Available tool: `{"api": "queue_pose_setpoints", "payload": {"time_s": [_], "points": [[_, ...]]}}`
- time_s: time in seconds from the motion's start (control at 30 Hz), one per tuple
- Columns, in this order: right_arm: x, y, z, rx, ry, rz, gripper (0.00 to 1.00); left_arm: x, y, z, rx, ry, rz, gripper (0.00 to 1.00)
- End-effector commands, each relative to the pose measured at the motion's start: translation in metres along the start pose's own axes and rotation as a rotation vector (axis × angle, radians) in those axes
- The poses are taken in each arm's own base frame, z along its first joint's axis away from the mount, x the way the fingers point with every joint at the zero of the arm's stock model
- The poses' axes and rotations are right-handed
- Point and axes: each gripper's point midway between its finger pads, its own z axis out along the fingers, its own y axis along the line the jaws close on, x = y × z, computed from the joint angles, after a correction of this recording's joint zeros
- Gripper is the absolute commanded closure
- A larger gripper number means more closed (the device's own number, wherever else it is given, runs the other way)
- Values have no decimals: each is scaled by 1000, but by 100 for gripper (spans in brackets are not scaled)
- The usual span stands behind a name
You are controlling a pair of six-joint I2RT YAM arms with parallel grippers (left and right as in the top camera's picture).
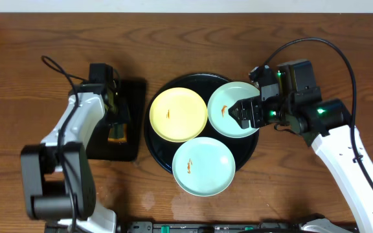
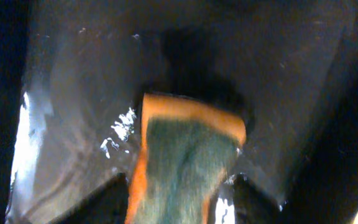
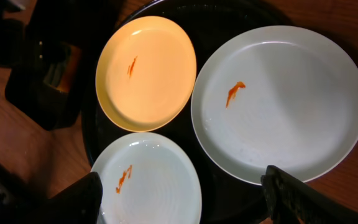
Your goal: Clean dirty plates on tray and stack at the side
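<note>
I should grab the sponge (image 2: 185, 155) across its long sides with my left gripper next, so its orange-edged far end stays free to wipe the smear on the plate.
The round black tray (image 1: 154, 145) holds three plates, each with a small orange smear. The pale yellow plate (image 1: 178, 114) lies at the left, one mint plate (image 1: 225, 107) at the upper right, the other mint plate (image 1: 203, 166) at the front. My right gripper (image 1: 243, 111) hovers open over the upper-right mint plate. The right wrist view shows the yellow plate (image 3: 146, 71), both mint plates (image 3: 284, 102) (image 3: 148, 183) and the wide-open right gripper (image 3: 191, 199). My left gripper (image 1: 116, 126) is low over a green and orange sponge (image 2: 185, 155); its fingers (image 2: 180, 180) straddle the sponge, with a small gap on the right.
A smaller rectangular black tray (image 1: 133, 90) stands left of the round tray, wet and glossy, with the sponge on it. Brown wooden table (image 1: 31, 45) lies all around. Cables run from both arms at the back.
</note>
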Motion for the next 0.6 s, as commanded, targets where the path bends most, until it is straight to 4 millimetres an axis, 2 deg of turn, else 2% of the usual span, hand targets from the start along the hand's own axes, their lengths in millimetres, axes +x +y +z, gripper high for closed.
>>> {"api": "queue_pose_setpoints", "payload": {"time_s": [0.0, 0.1, 0.3, 0.4, 0.5, 0.57], "points": [[-7, 8, -4, -11, -21, -7, 18, 0, -3, -15, 18, -5, -31, 40], [-8, 8, -4, -11, -23, -8, 18, 17, 1, -7, 3, 61, -42, 41], [-8, 8, -4, -12, -24, -9, 17, 49, 7, 21, -19, 143, -39, 60], [-8, 8, -4, -12, -24, -9, 17, 52, 7, 35, -12, 118, -39, 72], [-8, 8, -4, -11, -23, -8, 17, 51, 7, 44, -2, 83, -40, 78], [-8, 8, -4, -11, -24, -9, 16, 52, 7, 45, -1, 83, -40, 92]]}}
